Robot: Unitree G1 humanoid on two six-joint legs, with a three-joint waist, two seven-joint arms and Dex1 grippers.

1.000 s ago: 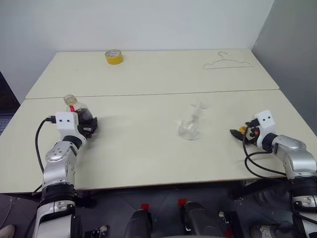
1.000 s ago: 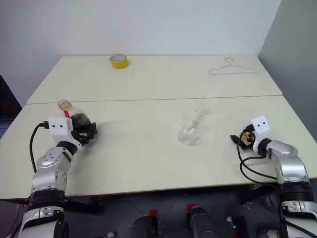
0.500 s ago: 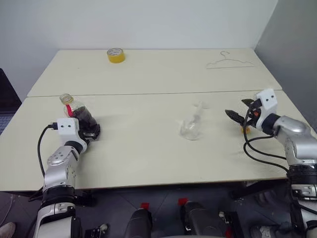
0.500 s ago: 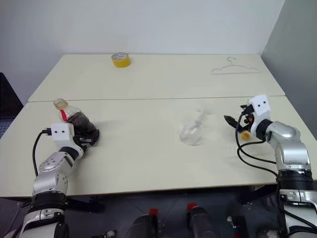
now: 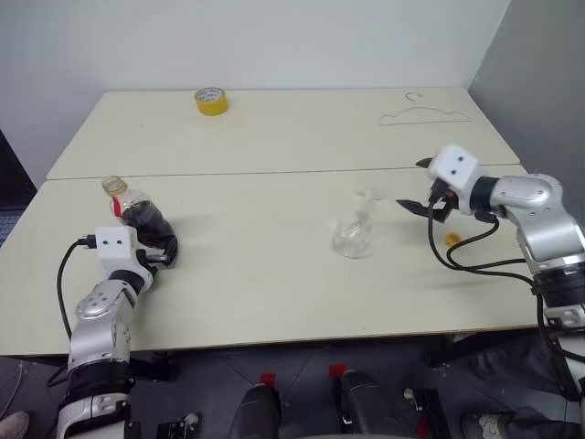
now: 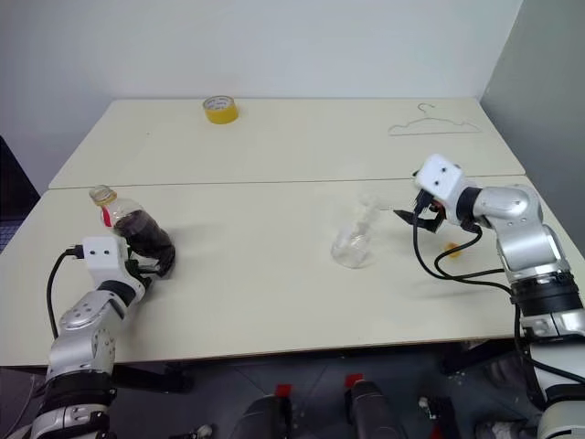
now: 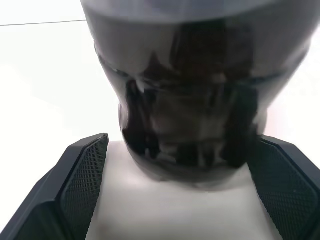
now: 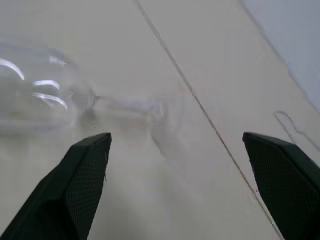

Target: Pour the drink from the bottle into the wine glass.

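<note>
My left gripper should next grab the bottle around its lower body (image 5: pixel 159 236), because the dark drink (image 5: pixel 146 219) fills the lower part of this tall bottle.
The bottle (image 5: pixel 139 212) stands near the table's left edge, with dark brown drink in its lower body and a red label on its neck. My left gripper (image 5: pixel 165 249) is open just in front of its base. In the left wrist view the bottle (image 7: pixel 192 95) sits between the spread fingers (image 7: pixel 82 175) without touching them. The wine glass (image 5: pixel 352 233) lies on its side mid-table, its foot pointing away from me. My right gripper (image 5: pixel 413 186) hovers open just right of the foot. The right wrist view shows the bowl (image 8: pixel 35 100) and the stem.
A small yellow cap-like piece (image 5: pixel 452 239) lies on the table below my right arm. A yellow tape roll (image 5: pixel 211 101) and a wire hanger (image 5: pixel 425 112) lie on the far table. A seam (image 5: pixel 274 174) joins the two tables.
My left gripper opened, let go of the bottle and drew back slightly. My right arm rose, rolled and swung left toward the lying glass, away from the yellow piece.
</note>
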